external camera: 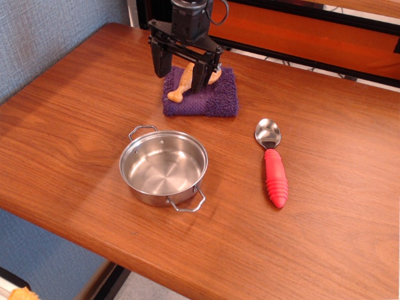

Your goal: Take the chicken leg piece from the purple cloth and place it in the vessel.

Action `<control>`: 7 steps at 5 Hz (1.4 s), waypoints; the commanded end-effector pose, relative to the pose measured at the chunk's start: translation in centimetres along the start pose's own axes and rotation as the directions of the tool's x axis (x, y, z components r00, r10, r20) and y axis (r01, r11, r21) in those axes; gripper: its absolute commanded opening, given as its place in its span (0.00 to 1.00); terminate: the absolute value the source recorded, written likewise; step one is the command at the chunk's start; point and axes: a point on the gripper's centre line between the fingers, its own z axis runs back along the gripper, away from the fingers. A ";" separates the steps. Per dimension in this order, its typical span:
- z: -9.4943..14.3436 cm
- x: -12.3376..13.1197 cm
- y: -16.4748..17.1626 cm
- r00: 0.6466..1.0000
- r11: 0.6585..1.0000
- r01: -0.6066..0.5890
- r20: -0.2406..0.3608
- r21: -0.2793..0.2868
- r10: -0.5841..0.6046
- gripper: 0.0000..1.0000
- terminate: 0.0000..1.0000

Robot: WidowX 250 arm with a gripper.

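The chicken leg piece needs to go into the vessel (164, 167). My gripper will next grab the piece by its thin bone end.
The chicken leg piece (184, 82), a glossy tan-orange toy drumstick, lies on the purple cloth (215, 99) at the back of the table, its bone end pointing to the front left. My black gripper (180, 76) hangs open over it, one finger (160, 64) on the left of the drumstick and the other (200, 76) on its right, low near the cloth. The plump end is partly hidden behind the right finger. The vessel (164, 167), a shiny steel pot with two wire loop handles, stands empty in front of the cloth.
A metal spoon with a red handle (274, 174) lies to the right of the pot. An orange and black panel (300, 31) runs along the back edge. A blue wall (37, 37) is on the left. The table's front edge (125, 262) is close to the pot.
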 end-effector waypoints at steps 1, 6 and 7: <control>-0.5 1.7 1.7 1.000 1.000 -0.004 -0.001 0.010 0.004 1.00 0.00; 1.3 1.3 1.3 1.000 0.999 -0.005 0.007 0.040 0.005 0.00 0.00; 3.5 0.7 1.7 0.998 0.998 -0.031 0.055 0.058 0.028 0.00 0.00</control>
